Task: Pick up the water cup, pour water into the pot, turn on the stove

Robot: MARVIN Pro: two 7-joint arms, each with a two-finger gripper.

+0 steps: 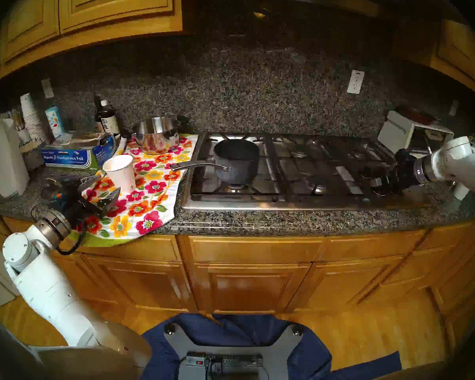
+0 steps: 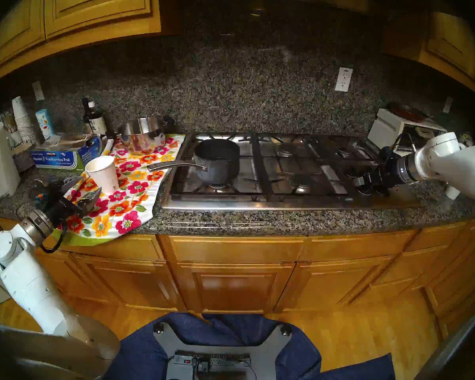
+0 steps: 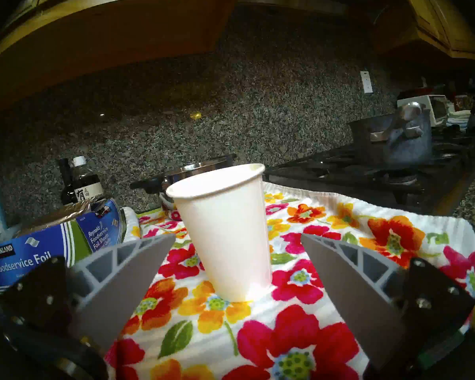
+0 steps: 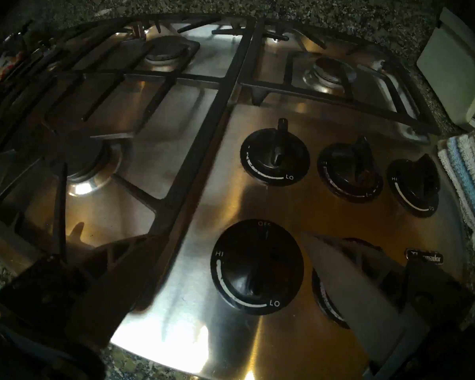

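Next, my right gripper grabs the front knob by its raised center line [image 4: 257,272], whose sides face away from each other, to turn on the stove.
The water cup [image 1: 120,172] [image 2: 103,173] [image 3: 225,231], white paper, stands upright on a floral towel left of the stove. My left gripper [image 1: 104,190] [image 2: 84,190] [image 3: 236,237] is open just short of the cup, its grey fingers [image 3: 137,264] apart on either side without touching it. The dark speckled pot [image 1: 237,160] [image 2: 218,158] [image 3: 406,141] sits on the front-left burner of the stove [image 1: 285,205] [image 2: 258,204] [image 4: 231,201], handle pointing left. My right gripper [image 1: 379,183] [image 2: 368,183] [image 4: 229,235] hangs open over the black knobs [image 4: 257,267]; the nearest knob points at OFF.
A floral towel [image 1: 148,201] drapes over the counter edge. Behind the cup are a shiny steel pot [image 1: 157,135], a foil box [image 1: 69,156], a dark bottle [image 1: 107,119] and a cup stack [image 1: 30,116]. A white appliance [image 1: 395,131] and folded cloths [image 4: 469,184] lie right of the stove.
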